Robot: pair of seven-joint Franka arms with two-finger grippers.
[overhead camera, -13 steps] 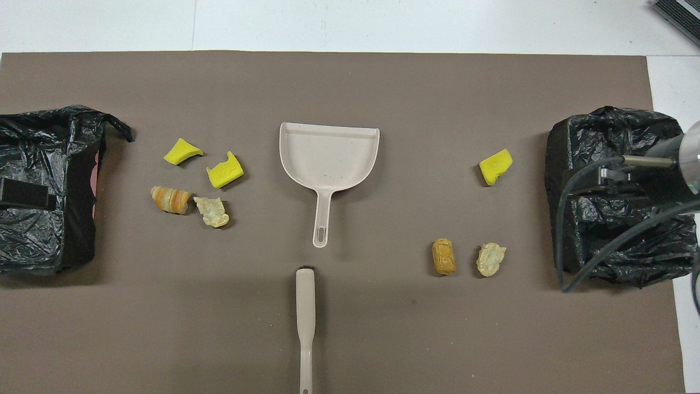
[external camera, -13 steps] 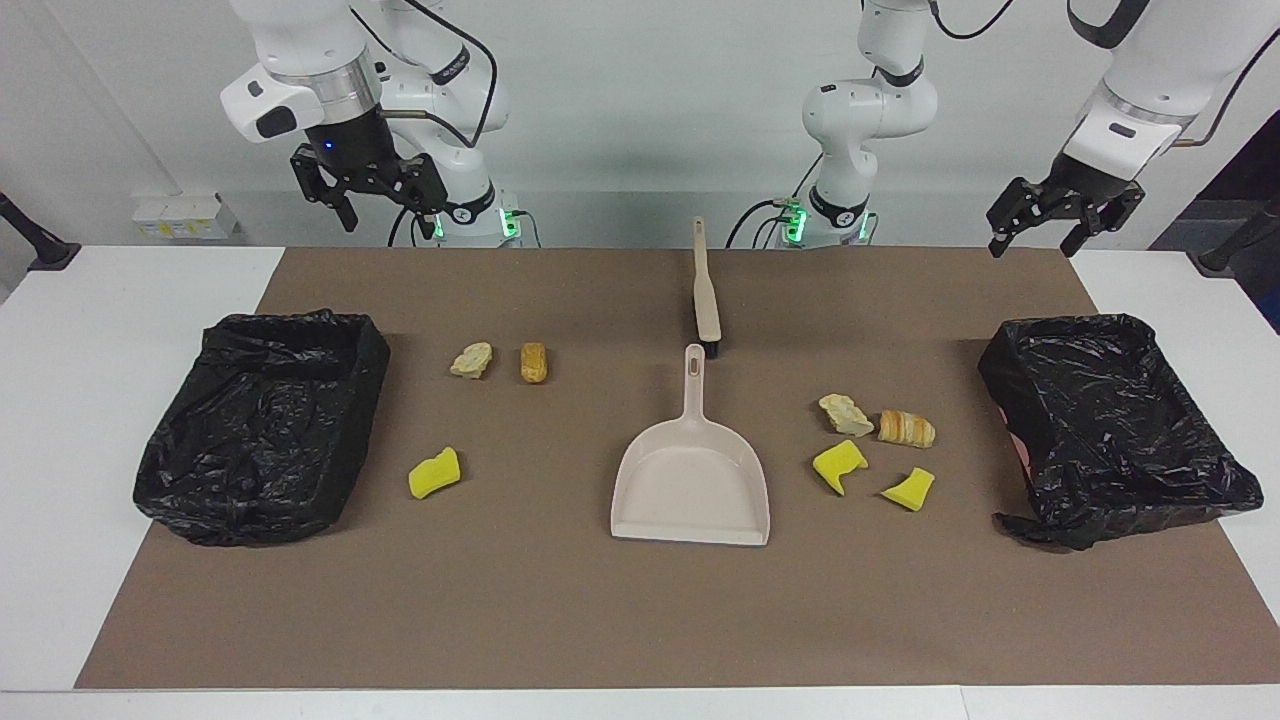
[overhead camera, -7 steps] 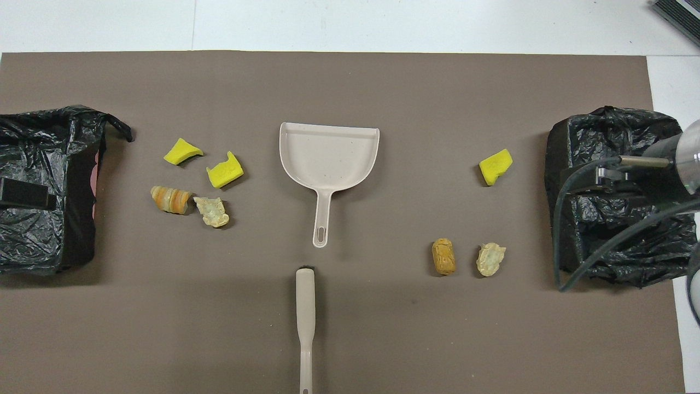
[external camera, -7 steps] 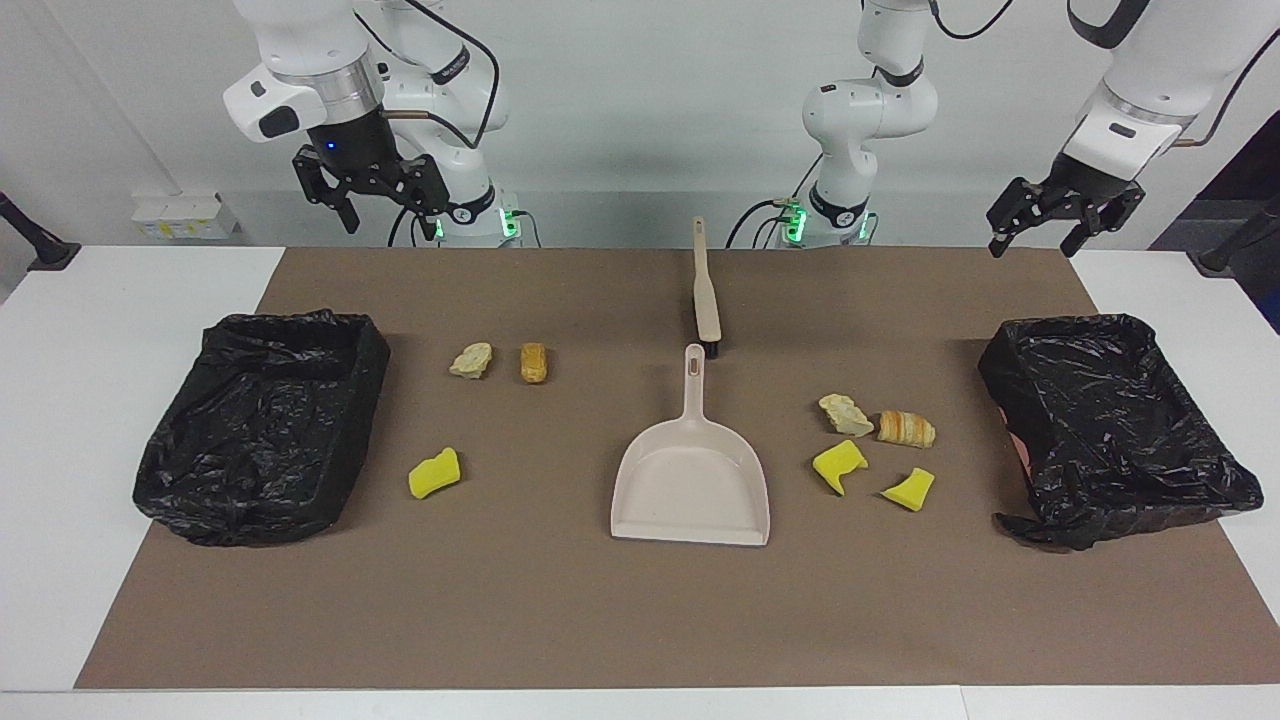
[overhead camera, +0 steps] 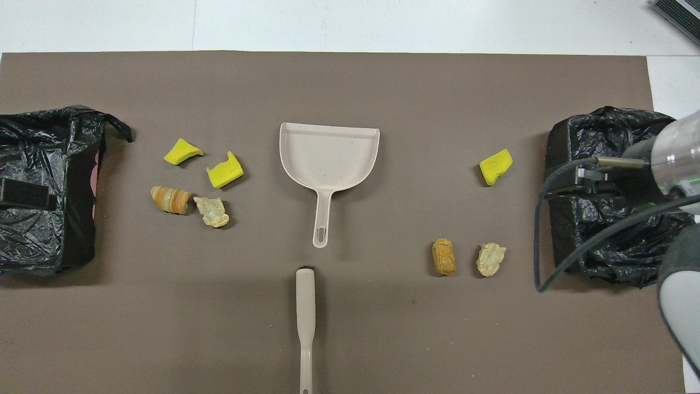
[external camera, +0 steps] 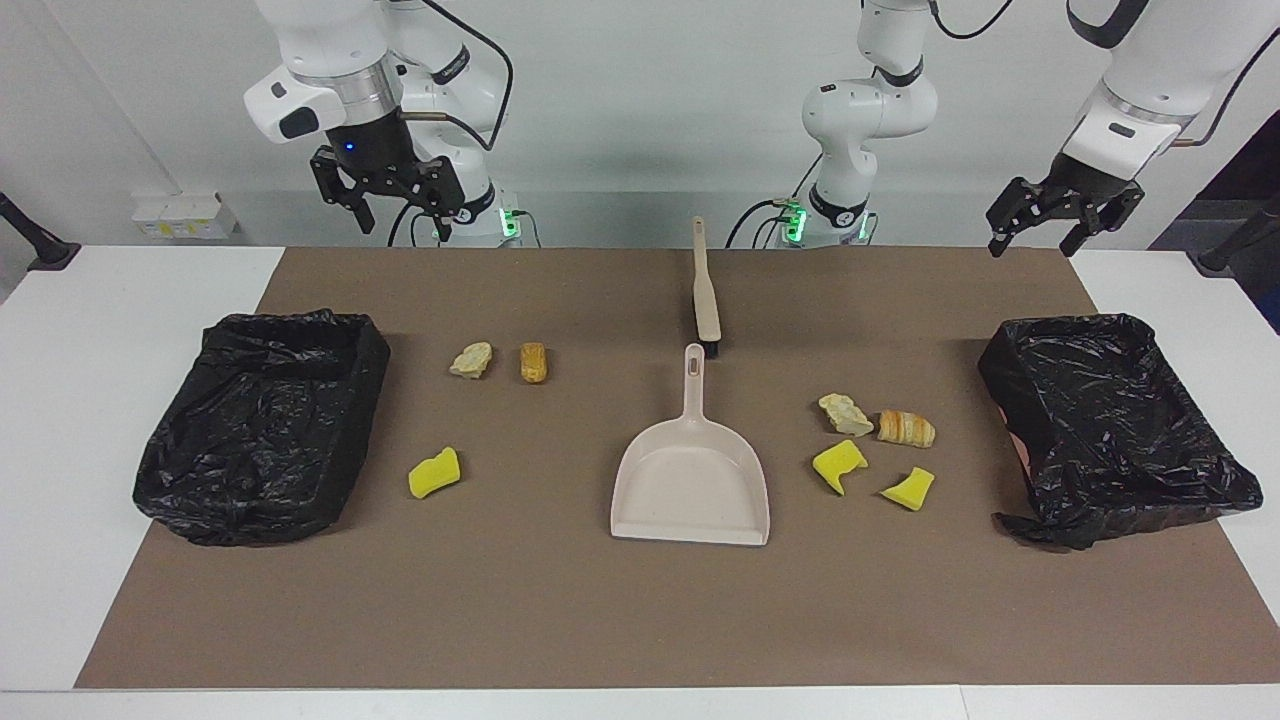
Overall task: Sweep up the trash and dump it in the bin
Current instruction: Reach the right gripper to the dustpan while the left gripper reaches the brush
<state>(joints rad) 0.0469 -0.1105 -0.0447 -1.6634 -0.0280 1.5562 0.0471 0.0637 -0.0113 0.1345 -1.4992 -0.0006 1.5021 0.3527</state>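
The dustpan's scoop is wide and flat on the mat, so my right gripper should lift the dustpan by its narrow handle (overhead camera: 321, 220) next.
Several scraps of trash lie on the brown mat in two groups. Toward the right arm's end are a yellow sponge chunk (external camera: 434, 472) (overhead camera: 495, 166), a pale lump (external camera: 471, 360) (overhead camera: 490, 259) and a brown piece (external camera: 534, 362) (overhead camera: 443, 256). Toward the left arm's end are two yellow chunks (external camera: 839, 465) (external camera: 909, 488), a bread-like piece (external camera: 906, 428) (overhead camera: 170, 198) and a pale lump (external camera: 845, 414) (overhead camera: 212, 211). A black-lined bin stands at each end (external camera: 352, 330) (external camera: 1150, 325). My right gripper (external camera: 400, 215) hangs open and empty high over the right arm's end of the mat, well in from the robot-side edge. My left gripper (external camera: 1040, 240) waits open and empty high over the left arm's end of the mat, near the bin there.
A beige dustpan (external camera: 692, 480) (overhead camera: 328, 156) lies mid-mat, handle toward the robots. Nearer to the robots, in line with it, lies the beige brush (external camera: 706, 295) (overhead camera: 305, 323). In the overhead view the right arm's wrist and cable (overhead camera: 672, 153) cover part of the bin (overhead camera: 601, 117).
The right arm has swung its gripper toward the middle of the table. The left arm, the scraps, the dustpan and the brush have not moved.
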